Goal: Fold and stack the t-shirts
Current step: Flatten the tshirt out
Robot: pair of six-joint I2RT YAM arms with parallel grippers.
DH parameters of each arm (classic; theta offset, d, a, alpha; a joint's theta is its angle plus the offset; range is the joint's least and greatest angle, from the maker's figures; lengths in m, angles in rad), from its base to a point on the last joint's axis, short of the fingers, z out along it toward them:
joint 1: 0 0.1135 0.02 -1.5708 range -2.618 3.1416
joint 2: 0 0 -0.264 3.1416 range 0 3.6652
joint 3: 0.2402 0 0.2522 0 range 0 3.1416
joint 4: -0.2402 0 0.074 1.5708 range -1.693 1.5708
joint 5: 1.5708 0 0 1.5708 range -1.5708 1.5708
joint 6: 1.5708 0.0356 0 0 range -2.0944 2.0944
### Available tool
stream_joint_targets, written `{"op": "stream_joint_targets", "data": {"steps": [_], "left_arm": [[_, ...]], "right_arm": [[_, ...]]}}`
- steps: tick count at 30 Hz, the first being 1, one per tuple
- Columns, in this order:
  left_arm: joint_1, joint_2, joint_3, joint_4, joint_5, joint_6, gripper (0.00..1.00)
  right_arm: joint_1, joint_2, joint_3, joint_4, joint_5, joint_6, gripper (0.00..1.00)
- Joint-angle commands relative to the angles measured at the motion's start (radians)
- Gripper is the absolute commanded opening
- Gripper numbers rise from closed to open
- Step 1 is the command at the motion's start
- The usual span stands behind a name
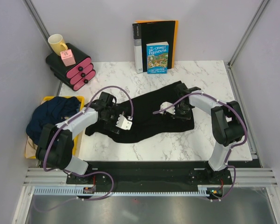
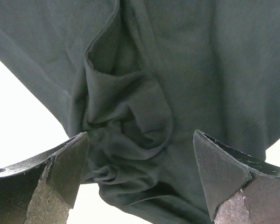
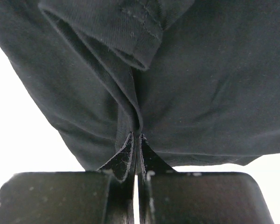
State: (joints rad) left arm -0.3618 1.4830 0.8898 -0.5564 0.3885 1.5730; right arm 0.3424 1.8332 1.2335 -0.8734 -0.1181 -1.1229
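Observation:
My left gripper isn't ready to close yet, as its open fingers stop above the bunched fold in the left wrist view, so it needs to go about 5 cm outward and about 3 cm down first and then close on the fold.
A black t-shirt [image 1: 149, 109] lies crumpled across the middle of the marble table. My left gripper [image 1: 114, 122] is over its left part. In the left wrist view the left gripper [image 2: 140, 172] is open, with a bunched fold of the black t-shirt [image 2: 130, 116] below and ahead of its fingers [image 2: 67, 163]. My right gripper [image 1: 177, 113] is on the shirt's right part. In the right wrist view the right gripper [image 3: 136, 140] is shut on a pinched ridge of the black t-shirt [image 3: 200, 84]. A dark navy t-shirt [image 1: 53, 114] lies heaped in a yellow bin [image 1: 49, 99] at the left, with a bit of tan cloth [image 1: 30, 140] under it.
A black binder with an orange back [image 1: 154, 35] stands at the back wall with a book [image 1: 157, 57] leaning on it. A black drawer unit with pink fronts [image 1: 77, 70], a yellow mug [image 1: 57, 43] and a pink box [image 1: 67, 57] sit at the back left.

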Motion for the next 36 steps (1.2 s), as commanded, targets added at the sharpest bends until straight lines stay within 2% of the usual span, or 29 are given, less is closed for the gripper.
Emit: {"op": "stream_joint_targets", "data": {"steps": [1,5,12,15,22,25,26,28,29,30,36], "left_arm": [[0.023,0.005,0.067,0.003,-0.031,0.223,0.99],[0.035,0.036,0.129,-0.007,-0.036,0.304,0.99],[0.040,0.114,0.123,-0.048,-0.004,0.435,0.99],[0.041,0.145,0.130,-0.083,-0.013,0.504,0.96],[0.063,0.221,0.207,-0.108,-0.036,0.541,0.91],[0.067,0.258,0.227,-0.111,-0.062,0.547,0.78],[0.067,0.272,0.235,-0.111,-0.065,0.544,0.64],[0.067,0.286,0.244,-0.112,-0.072,0.539,0.49],[0.066,0.290,0.247,-0.111,-0.077,0.529,0.17],[0.066,0.299,0.251,-0.111,-0.083,0.515,0.02],[0.064,0.263,0.349,-0.108,-0.079,0.308,0.02]], "right_arm": [[-0.006,-0.038,0.020,0.024,0.041,0.015,0.00],[-0.011,-0.066,0.078,0.048,0.066,0.034,0.00],[-0.028,-0.084,0.199,0.057,0.107,0.046,0.00],[-0.037,-0.081,0.219,0.065,0.133,0.041,0.00],[-0.049,-0.077,0.236,0.077,0.130,0.051,0.00],[-0.049,-0.074,0.236,0.077,0.123,0.060,0.00],[-0.049,-0.075,0.235,0.079,0.121,0.064,0.00],[-0.048,-0.078,0.233,0.079,0.121,0.066,0.00],[-0.048,-0.080,0.231,0.079,0.121,0.066,0.00],[-0.049,-0.083,0.230,0.079,0.124,0.064,0.00],[-0.059,-0.097,0.225,0.079,0.136,0.057,0.00]]}}
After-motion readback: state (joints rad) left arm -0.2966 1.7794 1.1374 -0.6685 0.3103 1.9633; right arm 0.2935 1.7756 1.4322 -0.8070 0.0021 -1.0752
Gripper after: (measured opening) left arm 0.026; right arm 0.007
